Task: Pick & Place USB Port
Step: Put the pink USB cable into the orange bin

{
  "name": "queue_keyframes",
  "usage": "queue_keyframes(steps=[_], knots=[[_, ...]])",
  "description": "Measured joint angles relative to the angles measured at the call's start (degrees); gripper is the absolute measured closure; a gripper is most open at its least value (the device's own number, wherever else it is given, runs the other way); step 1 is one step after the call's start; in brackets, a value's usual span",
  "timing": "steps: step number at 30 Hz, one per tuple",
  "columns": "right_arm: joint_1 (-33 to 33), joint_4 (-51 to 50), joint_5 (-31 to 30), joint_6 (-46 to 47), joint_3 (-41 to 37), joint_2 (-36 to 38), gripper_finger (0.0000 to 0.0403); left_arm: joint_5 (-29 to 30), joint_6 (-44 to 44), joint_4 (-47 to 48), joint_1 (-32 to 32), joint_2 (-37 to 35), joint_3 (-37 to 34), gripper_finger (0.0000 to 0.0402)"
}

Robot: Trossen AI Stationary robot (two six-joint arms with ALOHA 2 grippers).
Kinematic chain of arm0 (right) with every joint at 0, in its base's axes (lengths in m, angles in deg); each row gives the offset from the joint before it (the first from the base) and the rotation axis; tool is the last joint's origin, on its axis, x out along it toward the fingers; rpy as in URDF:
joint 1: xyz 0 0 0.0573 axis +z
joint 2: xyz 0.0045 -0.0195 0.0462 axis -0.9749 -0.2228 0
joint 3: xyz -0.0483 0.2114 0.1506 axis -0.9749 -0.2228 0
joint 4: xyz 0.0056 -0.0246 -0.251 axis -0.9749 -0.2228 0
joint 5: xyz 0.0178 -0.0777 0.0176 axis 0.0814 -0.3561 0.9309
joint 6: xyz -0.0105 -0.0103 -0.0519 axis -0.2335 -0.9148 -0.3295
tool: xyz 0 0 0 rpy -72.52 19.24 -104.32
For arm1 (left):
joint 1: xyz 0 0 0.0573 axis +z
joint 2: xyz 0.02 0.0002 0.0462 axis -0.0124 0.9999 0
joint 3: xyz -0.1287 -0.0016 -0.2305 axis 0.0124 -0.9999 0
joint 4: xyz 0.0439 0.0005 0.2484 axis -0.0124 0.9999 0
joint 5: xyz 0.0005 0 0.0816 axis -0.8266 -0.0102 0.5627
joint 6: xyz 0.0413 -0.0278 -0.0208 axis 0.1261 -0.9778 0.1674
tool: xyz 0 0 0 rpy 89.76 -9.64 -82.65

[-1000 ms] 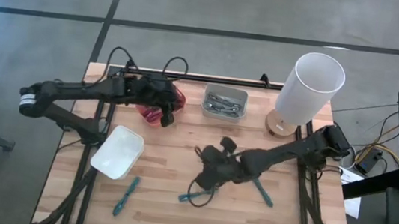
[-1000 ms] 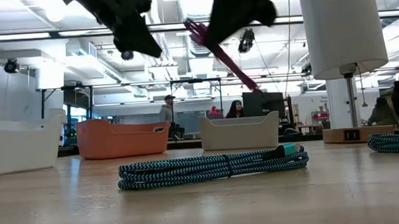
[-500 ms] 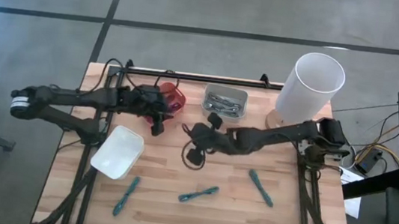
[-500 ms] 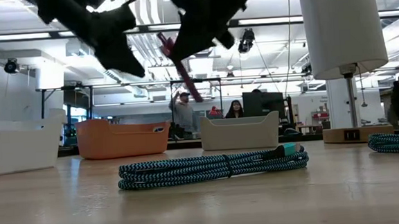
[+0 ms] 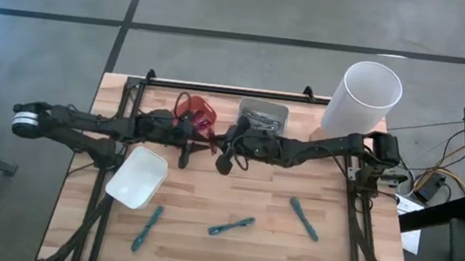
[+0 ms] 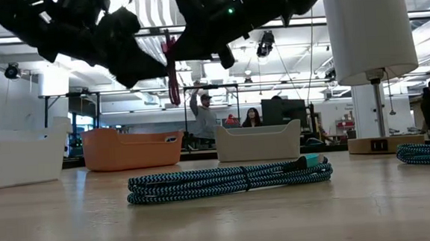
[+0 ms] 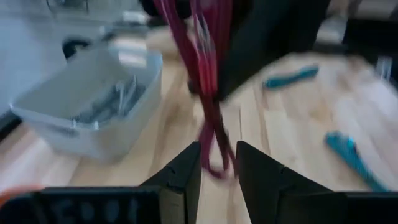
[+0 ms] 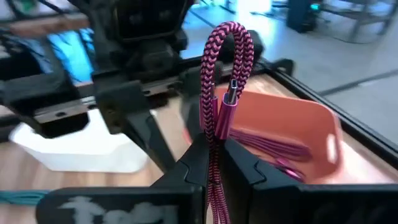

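Observation:
Next, the left gripper grabs the magenta USB cable's parts below the plugs, to place the USB cable in the orange bin (image 5: 202, 112).
A magenta braided USB cable (image 8: 224, 56), folded into a bundle, hangs in the air above the table's middle (image 6: 171, 71). My right gripper (image 8: 214, 149) is shut on it, and its connector (image 8: 229, 96) shows beside the loop. My left gripper (image 7: 217, 162) faces it from the table's left and is open. Its fingers stand either side of the cable's lower loop (image 7: 214, 165); I cannot tell whether they touch it. An orange bin (image 5: 202, 112) with more magenta cables stands just beyond them. My right gripper pinches the folded cable bundle (image 8: 213, 134) between its two fingers, several strands together. It comes nearly level from the table's right, the fingers lying across the strands. The cable hangs upright, one loop above the fingers and one below, lifted clear of the table.
A grey bin (image 5: 262, 118) of silver parts stands next to the orange one, and a white bin (image 5: 137, 177) sits near the left. Three teal cable bundles (image 5: 232, 228) lie toward the near edge. A white lamp (image 5: 359, 101) stands at the far right.
My right gripper has carried the magenta cable from the table's near middle toward the far edge and the left, up to the orange bin, tipping from pointing down to nearly level. The cable has swung from slanting to upright. My left gripper has sunk and tipped toward level.

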Motion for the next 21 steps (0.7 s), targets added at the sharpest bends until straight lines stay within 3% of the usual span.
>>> queue_keyframes(steps=[4, 21], knots=[[-0.8, 1.7, 1.6, -0.3, -1.1, 0.0, 0.0381, 0.0, -2.7, -6.7, 0.0, 0.0, -1.2, 0.0296], [-1.0, 3.0, 3.9, -1.8, 0.6, 0.0, 0.0380, 0.2, -4.0, -7.2, 0.0, 0.0, -1.3, 0.0296]])
